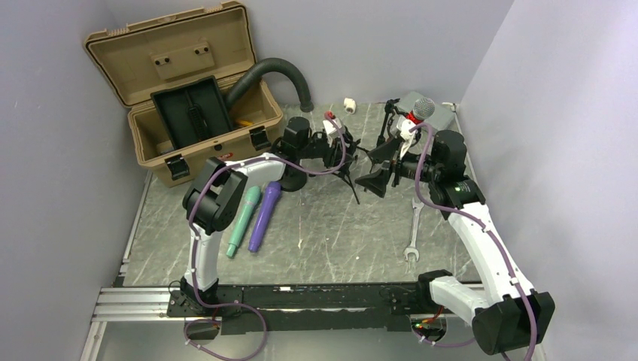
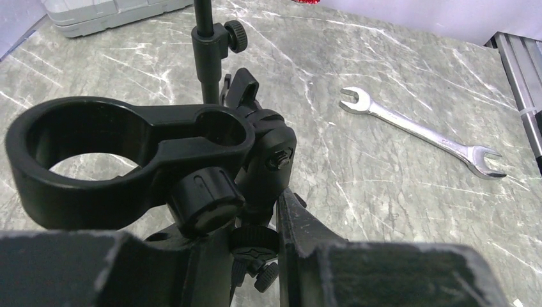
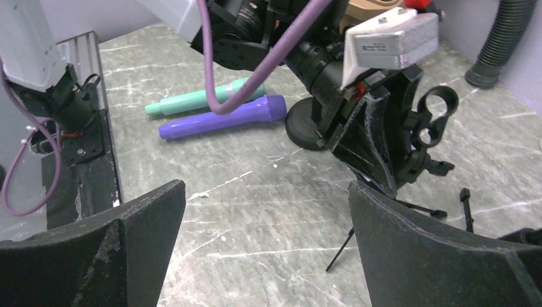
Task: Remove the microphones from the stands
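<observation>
The small black tripod stand's spread legs reach the flat table below. It would stay standing, so my left gripper should release it.
A microphone with a grey mesh head and a red band stands up at the back right, behind my right arm; its stand is mostly hidden. A small black tripod stand is at the table's middle. My left gripper is shut on it just under its clip; the clip's ring is empty. In the left wrist view the fingers press on the stand's neck. My right gripper is open and empty, right of that stand. In the right wrist view it faces the clip.
A purple torch and a green one lie side by side left of centre. A wrench lies on the right. An open tan case and a black hose sit at the back left. A grey box is at the back.
</observation>
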You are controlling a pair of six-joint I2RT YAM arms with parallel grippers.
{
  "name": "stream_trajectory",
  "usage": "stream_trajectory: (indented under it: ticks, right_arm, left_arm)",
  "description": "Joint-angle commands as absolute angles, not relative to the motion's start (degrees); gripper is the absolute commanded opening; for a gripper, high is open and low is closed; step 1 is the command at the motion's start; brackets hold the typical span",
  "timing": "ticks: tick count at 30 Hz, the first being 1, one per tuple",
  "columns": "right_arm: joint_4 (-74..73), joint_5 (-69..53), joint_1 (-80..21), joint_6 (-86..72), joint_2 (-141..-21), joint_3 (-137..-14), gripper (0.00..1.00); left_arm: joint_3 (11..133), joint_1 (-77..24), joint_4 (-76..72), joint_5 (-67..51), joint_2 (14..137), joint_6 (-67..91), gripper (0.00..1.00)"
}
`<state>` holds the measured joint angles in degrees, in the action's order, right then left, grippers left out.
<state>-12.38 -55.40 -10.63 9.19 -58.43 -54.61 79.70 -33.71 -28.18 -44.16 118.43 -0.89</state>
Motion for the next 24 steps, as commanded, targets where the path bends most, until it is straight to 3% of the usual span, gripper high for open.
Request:
stream_trajectory:
  ticks: [1,15,20,24]
  right_arm:
    - [-10.2,-51.2,-9.5,7.8,-57.2,-55.9,1.00]
    - [-18.2,-46.1,-8.5,10.4,-57.8,-67.9,1.00]
    - [-20.2,-45.0,-8.3,11.2,-57.6,-68.7,1.00]
    - [-21.1,-43.3,-8.3,11.3,-56.7,-68.8,1.00]
  left_arm:
    - [81.7,-33.0,-29.2,-42.8,117.9,-0.9,0.06]
    - [81.1,-32.0,-28.3,-43.3,117.9,1.8,0.49]
    - [80.5,-32.0,-27.8,-43.2,116.8,1.8,0.59]
    - [79.8,-31.9,-26.1,-43.3,114.2,1.0,0.79]
